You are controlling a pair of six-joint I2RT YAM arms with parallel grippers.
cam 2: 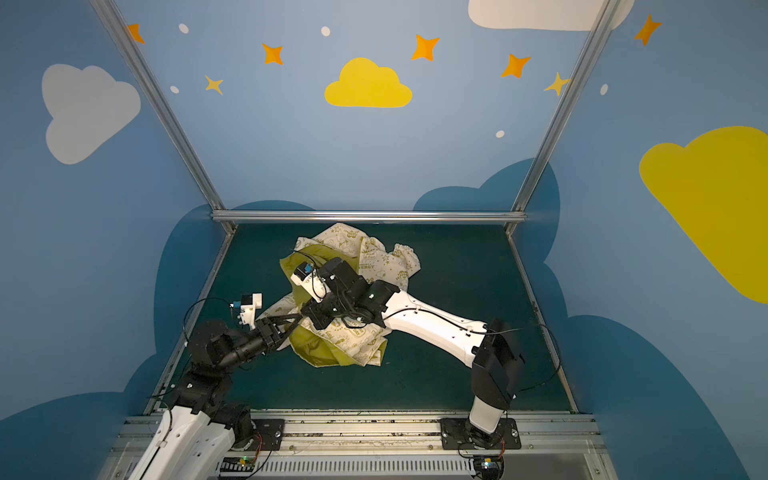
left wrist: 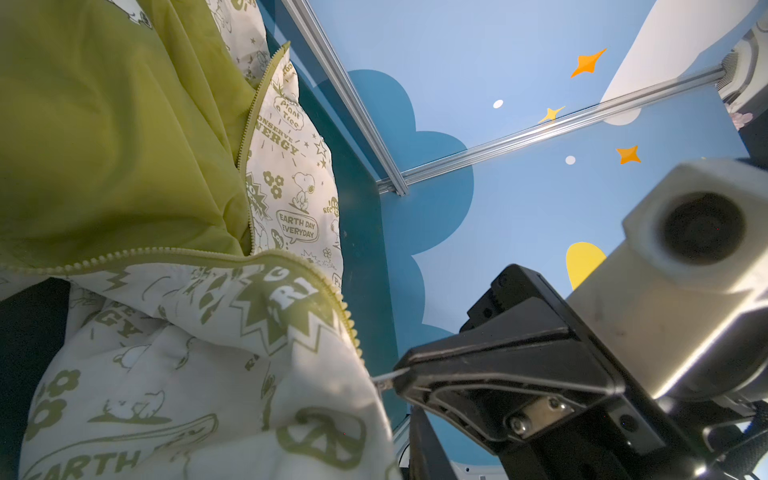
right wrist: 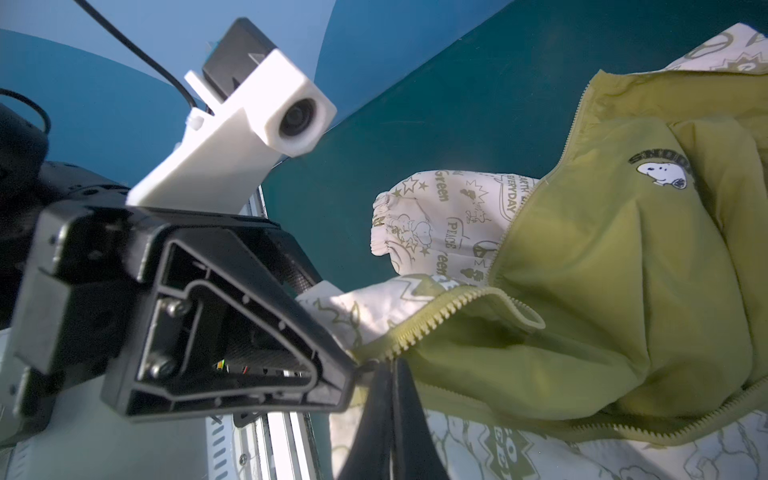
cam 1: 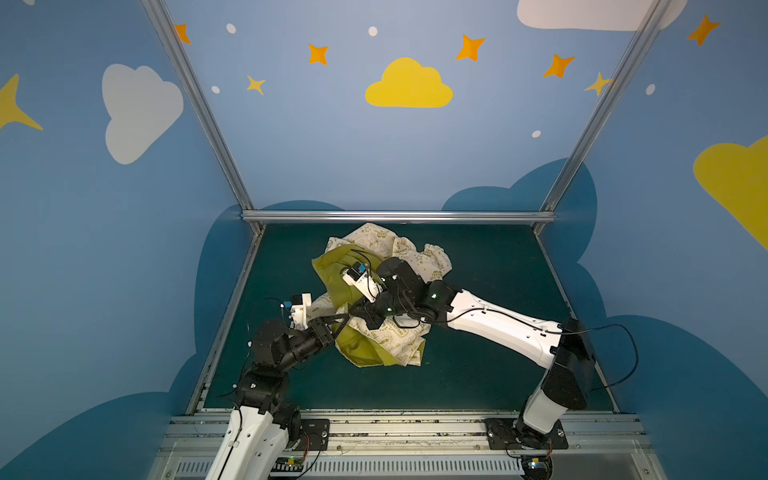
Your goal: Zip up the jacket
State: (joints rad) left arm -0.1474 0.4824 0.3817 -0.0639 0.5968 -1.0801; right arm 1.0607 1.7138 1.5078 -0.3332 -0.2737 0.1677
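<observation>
The left gripper should next pinch the jacket's edge [cam 1: 346,310] at the zipper end to hold it in place, so the robot's right gripper can zip the pull along.
The jacket [cam 1: 399,253] [cam 2: 365,253] lies crumpled mid-table, cream print outside, olive lining [left wrist: 124,145] turned up. Its zipper teeth [left wrist: 166,251] [right wrist: 436,316] run unjoined along the open front edges. My right gripper [cam 1: 352,311] [cam 2: 303,311] reaches across to the jacket's near left edge. Its fingers [right wrist: 390,407] are pressed together on the zipper end, and a small metal zipper pull [left wrist: 387,376] sticks out of the tip. My left gripper [cam 1: 345,322] [cam 2: 296,322] meets it tip to tip, fingers a little apart beside the cloth. Only one left finger [left wrist: 424,446] shows in the left wrist view.
The dark green table [cam 1: 478,291] is walled in blue with aluminium posts and a back rail [cam 1: 399,216]. My right forearm [cam 1: 498,324] lies low across the table's right half. A metal rail [cam 1: 399,419] runs along the front edge.
</observation>
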